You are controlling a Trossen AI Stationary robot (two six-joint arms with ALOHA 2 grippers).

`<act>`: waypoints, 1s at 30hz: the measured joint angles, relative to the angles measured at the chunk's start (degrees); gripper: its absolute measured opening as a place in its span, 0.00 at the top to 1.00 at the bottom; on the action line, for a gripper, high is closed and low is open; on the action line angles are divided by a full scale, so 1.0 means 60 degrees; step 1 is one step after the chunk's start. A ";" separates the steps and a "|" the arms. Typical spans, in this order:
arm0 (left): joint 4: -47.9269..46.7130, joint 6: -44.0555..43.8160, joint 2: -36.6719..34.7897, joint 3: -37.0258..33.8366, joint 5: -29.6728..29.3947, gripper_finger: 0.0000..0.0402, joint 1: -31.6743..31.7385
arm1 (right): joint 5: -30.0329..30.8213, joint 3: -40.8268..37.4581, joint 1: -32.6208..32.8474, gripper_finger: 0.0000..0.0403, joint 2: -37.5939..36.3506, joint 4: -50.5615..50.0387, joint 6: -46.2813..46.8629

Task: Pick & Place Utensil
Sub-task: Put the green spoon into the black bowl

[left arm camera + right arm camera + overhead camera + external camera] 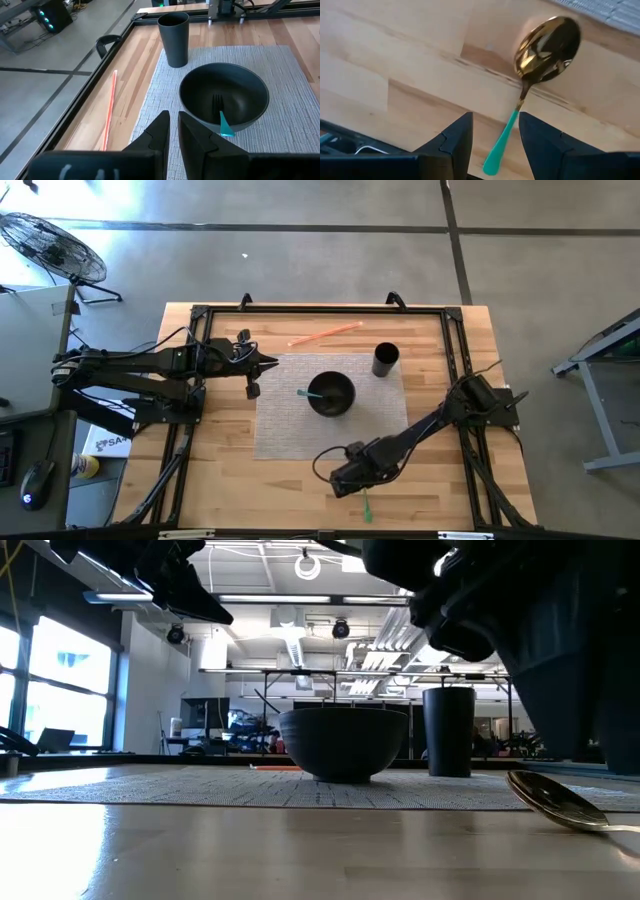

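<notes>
My right gripper should lower about 3 cm and move about 3 cm toward the gold neck (524,93) of the spoon first and then close on the spoon, because the fingers are still above the teal handle (505,137) behind the neck.
A spoon with a gold bowl (547,47) and a teal handle (502,145) lies flat on the wood near the table's front edge (366,505), just off the grey placemat (290,430). My right gripper (495,137) hovers over it, open and pointing steeply down, with one finger on each side of the handle and touching nothing. A dark bowl (330,393) stands on the mat. A teal-handled fork (220,112) lies inside it, its handle leaning on the rim. My left gripper (172,125) waits at the mat's left, raised, slightly open and empty.
A dark cup (385,360) stands at the mat's far right corner. An orange stick (325,334) lies on the wood beyond the mat. A black frame (320,310) runs around the tabletop. Bare wood lies left of the spoon along the front edge.
</notes>
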 joint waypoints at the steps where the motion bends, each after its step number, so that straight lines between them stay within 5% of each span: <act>1: -0.0002 0.0000 0.0000 0.0000 0.0000 0.91 0.0000 | 0.0006 0.0007 0.0009 0.62 0.0044 -0.0036 0.0055; 16: 0.0004 0.0001 0.0000 0.0000 0.0000 0.91 0.0000 | 0.0426 0.0004 0.0159 0.63 0.0597 -0.0184 0.0301; 30: 0.0000 0.0000 0.0000 0.0000 0.0000 0.91 0.0000 | -0.0035 0.0004 0.0152 0.92 0.0597 -0.0429 -0.0085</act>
